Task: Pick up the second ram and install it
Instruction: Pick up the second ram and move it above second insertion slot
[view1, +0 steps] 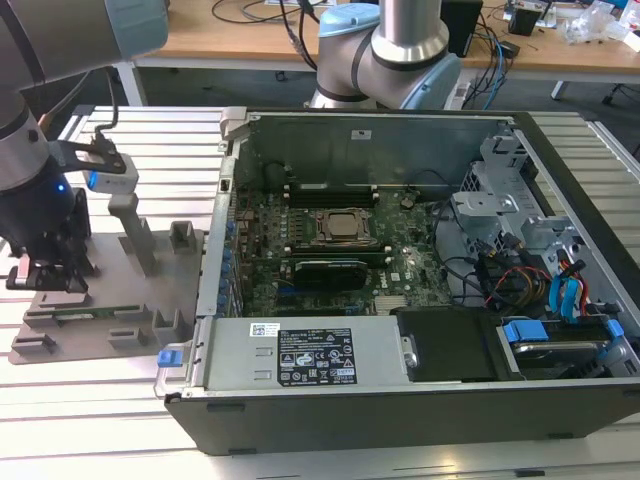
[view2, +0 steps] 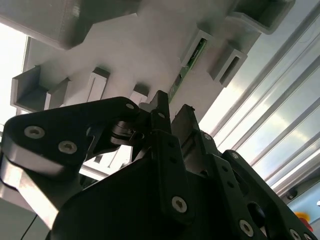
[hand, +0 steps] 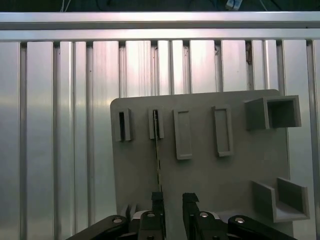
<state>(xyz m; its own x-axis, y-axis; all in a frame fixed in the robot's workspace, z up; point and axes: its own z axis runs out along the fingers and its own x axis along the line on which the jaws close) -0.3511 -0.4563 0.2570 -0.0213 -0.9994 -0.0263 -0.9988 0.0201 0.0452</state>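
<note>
The robot's gripper will next grab the second ram by its thin long edge (hand: 158, 165). The ram can then be installed in the motherboard.
The second ram (hand: 158, 155) is a thin green stick standing on edge in a slot of the grey fixture plate (hand: 210, 175). Its green edge also shows in the second wrist view (view2: 187, 65) and in the exterior view (view1: 95, 313). My gripper (hand: 173, 201) hovers low over one end of the plate, open, with a narrow gap between its black fingers (hand: 158, 201). The ram's near end runs up to one finger rather than into the gap. In the exterior view the gripper (view1: 45, 275) hangs at the plate's left end.
An open computer case (view1: 400, 380) fills the exterior view's right, with the motherboard's processor socket (view1: 343, 228) and memory slots (view1: 330, 188) inside. Upright blocks (view1: 135, 230) rise from the fixture plate. The table is ribbed aluminium (hand: 60, 125).
</note>
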